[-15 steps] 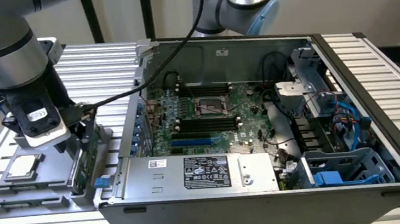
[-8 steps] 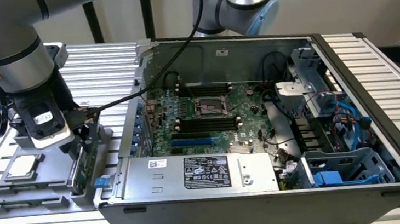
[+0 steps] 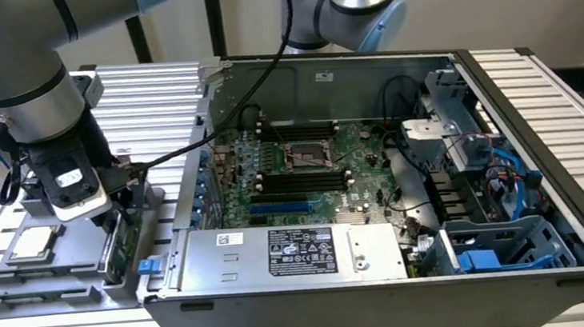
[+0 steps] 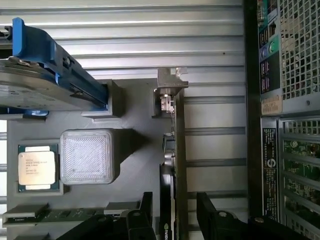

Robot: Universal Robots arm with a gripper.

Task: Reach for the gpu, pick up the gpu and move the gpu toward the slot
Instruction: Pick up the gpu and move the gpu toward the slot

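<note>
The GPU sits with its ends held by the tray's grey posts, so my gripper needs to grab it next by its free upper edge [image 3: 124,224], between those posts.
The gpu [image 4: 173,165] stands on edge in a grey fixture tray [image 4: 135,165], dark seen edge-on, with its silver bracket [image 4: 170,85] at one end. In the exterior view the gpu [image 3: 114,246] shows as a thin green card at the left, outside the computer case. My gripper [image 4: 175,216] is open and sits right over the card. One black finger [image 4: 146,207] is on each side of the card, with a gap between the fingers and the board. The blue slot [image 3: 280,209] lies on the motherboard inside the case.
The tray also holds a silver hard drive with blue rails [image 4: 45,75], a square processor chip [image 4: 36,167], a ribbed grey block [image 4: 87,156] and memory sticks [image 4: 30,215]. The open computer case [image 3: 531,189] stands to the exterior view's right, its power supply [image 3: 295,251] at the front.
</note>
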